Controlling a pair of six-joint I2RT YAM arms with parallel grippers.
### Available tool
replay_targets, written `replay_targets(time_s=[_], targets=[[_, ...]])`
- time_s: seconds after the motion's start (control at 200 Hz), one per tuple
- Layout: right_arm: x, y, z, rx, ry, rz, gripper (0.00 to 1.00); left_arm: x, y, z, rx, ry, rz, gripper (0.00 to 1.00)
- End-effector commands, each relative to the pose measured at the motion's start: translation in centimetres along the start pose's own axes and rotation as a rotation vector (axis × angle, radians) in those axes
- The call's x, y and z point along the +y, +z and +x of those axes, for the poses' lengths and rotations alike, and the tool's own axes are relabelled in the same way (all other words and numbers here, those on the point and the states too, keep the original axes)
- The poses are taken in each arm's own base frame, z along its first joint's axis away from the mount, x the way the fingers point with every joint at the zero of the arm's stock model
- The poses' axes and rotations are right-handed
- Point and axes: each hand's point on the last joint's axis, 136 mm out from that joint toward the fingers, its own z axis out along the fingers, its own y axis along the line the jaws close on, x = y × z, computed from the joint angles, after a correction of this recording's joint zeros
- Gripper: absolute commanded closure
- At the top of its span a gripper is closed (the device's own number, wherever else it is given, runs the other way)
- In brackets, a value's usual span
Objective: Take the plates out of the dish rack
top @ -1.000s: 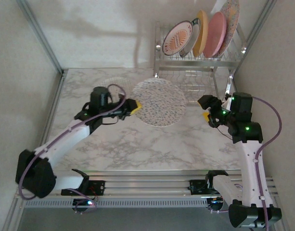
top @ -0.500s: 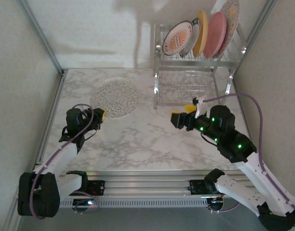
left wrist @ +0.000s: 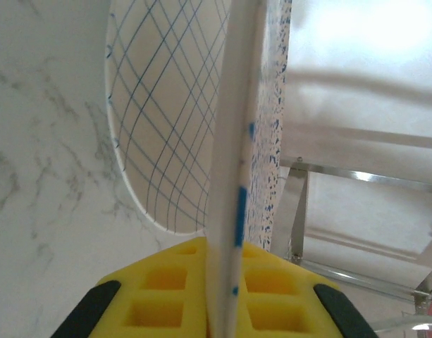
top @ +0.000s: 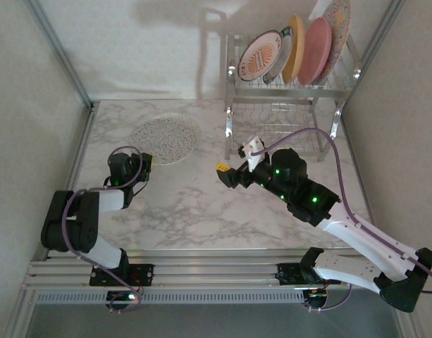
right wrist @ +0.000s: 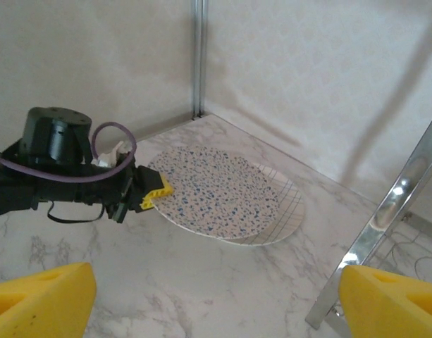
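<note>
My left gripper holds the speckled plate above and short of the grid-lined plate, whose far edge is uncovered. The speckled plate would fall off-center if I opened my left gripper now, so I should move the gripper about 6 cm outward and about 4 cm down first, then let go.
My left gripper (top: 144, 169) is shut on the near rim of a blue-speckled plate (top: 164, 139), which lies low over a grid-lined plate (right wrist: 285, 213) at the table's back left. In the left wrist view the speckled plate (left wrist: 233, 169) runs edge-on between the yellow pads (left wrist: 156, 296), with the grid-lined plate (left wrist: 159, 113) beside it. The chrome dish rack (top: 233, 113) at the back right holds a sunburst plate (top: 260, 56), a yellow one (top: 294, 48), a pink one (top: 316, 49) and a floral one (top: 337, 27), all upright. My right gripper (top: 237, 160) hangs open and empty over mid-table, facing left.
A metal frame post (top: 57, 53) and wall close the left side. The rack's front-left leg (right wrist: 385, 232) stands close to my right gripper (right wrist: 216, 310). Bare marble tabletop (top: 201, 211) stretches between the two arms.
The left arm carried the speckled plate from mid-table to the back left and lowered it over the grid-lined plate. The right arm swung left to mid-table and its jaws widened.
</note>
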Motion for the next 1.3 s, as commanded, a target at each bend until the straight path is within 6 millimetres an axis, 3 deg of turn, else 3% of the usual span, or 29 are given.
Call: replay_targets(time_s=[0.0, 0.155, 0.941, 1.296], targets=[[0.2, -0.5, -3.5, -0.101, -0.027, -0.007, 0.10, -6.3, 0.9, -1.4, -0.032, 0.083, 0.205, 1.00], [0.0, -0.4, -3.4, -0.097, -0.019, 0.001, 0.09, -4.4, 2.6, -1.3, -0.004, 0.074, 0.154, 1.00], [-0.4, 0.2, -3.2, -0.082, 0.027, 0.025, 0.08, -1.2, 6.8, -1.3, 0.076, 0.072, 0.083, 1.00], [-0.6, 0.3, -3.2, -0.077, 0.032, 0.038, 0.07, -1.0, 7.2, -1.4, 0.091, 0.085, 0.042, 0.78]])
